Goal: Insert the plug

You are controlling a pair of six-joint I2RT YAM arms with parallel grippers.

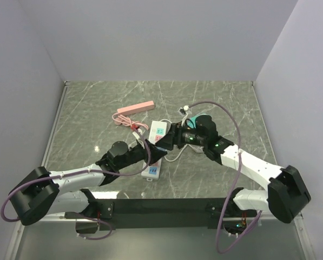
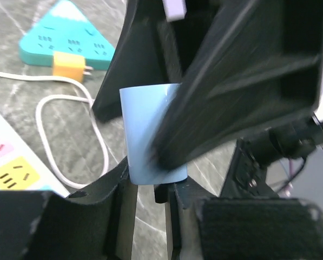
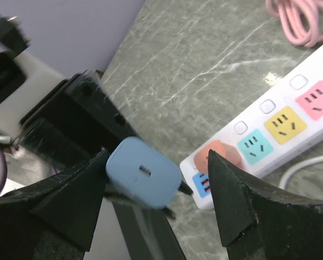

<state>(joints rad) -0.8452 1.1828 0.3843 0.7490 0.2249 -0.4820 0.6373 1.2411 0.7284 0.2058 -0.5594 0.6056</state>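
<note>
The plug is slanted against one fingertip of the robot's right gripper, so it isn't time to close yet. The right gripper needs to move about 6 cm back toward its base and about 3 cm up first, and then close on the plug.
A light blue plug (image 2: 145, 130) is held in my left gripper (image 2: 150, 183), whose fingers are shut on its lower end above the table. In the right wrist view the plug (image 3: 143, 171) shows its flat face with a small slot, and the dark fingertips of my left gripper stick out toward the white power strip (image 3: 280, 122). My right gripper (image 3: 157, 158) is open around the plug; its left finger sits at the plug's side and the right finger stands apart. In the top view both grippers, left (image 1: 157, 154) and right (image 1: 170, 140), meet over the strip (image 1: 152, 172).
A teal triangular adapter (image 2: 66, 32) with a yellow plug (image 2: 69, 64) and a looped white cable (image 2: 99, 143) lie beyond the strip. A pink bar (image 1: 135, 108) and a coiled pink cable (image 1: 123, 120) lie at the back left.
</note>
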